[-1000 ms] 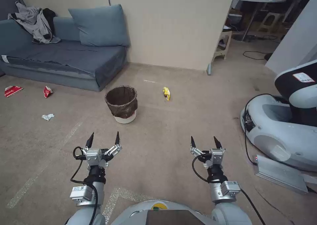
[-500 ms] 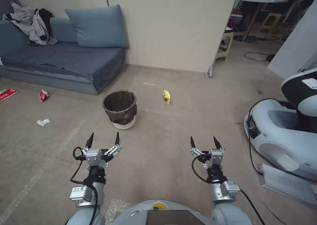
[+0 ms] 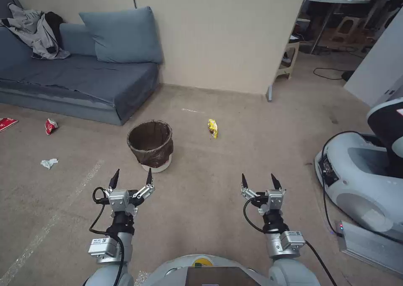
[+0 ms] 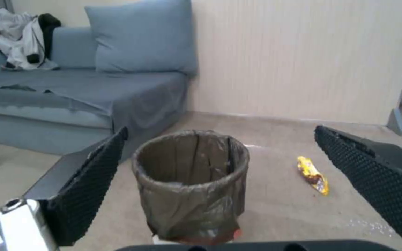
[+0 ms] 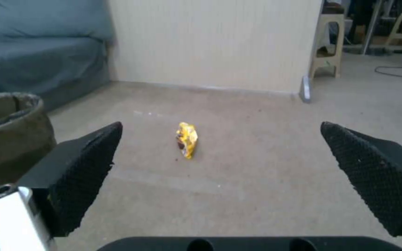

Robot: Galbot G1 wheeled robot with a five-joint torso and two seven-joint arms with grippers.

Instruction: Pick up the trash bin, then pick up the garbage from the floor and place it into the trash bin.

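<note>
I need to pinch the trash bin by its thin, bag-covered rim (image 3: 132,146) with my left gripper next. The trash bin's round body (image 3: 157,157) is wider than my open fingers.
The trash bin (image 3: 150,148), white with a crinkled brown bag over its rim, stands upright on the carpet just ahead of my left gripper (image 3: 131,177), which is open and empty. The left wrist view frames the trash bin (image 4: 192,183) between the open fingers. Garbage lies around: a yellow snack wrapper (image 3: 213,127) right of the bin, a red packet (image 3: 50,126), another red-and-white packet (image 3: 6,124) and a white tissue wad (image 3: 49,163) to the left. My right gripper (image 3: 258,180) is open and empty, with the yellow wrapper (image 5: 186,139) ahead of it.
A blue sofa (image 3: 79,80) with a cushion and grey-and-black clothing (image 3: 35,32) stands at the back left. A beige partition wall (image 3: 218,34) rises behind the bin. Another robot's white base (image 3: 365,181) with a cable sits at the right.
The whole head view has shifted: the bin and the floor litter now sit lower and nearer, so the camera has moved forward. Both grippers hold the same open pose.
</note>
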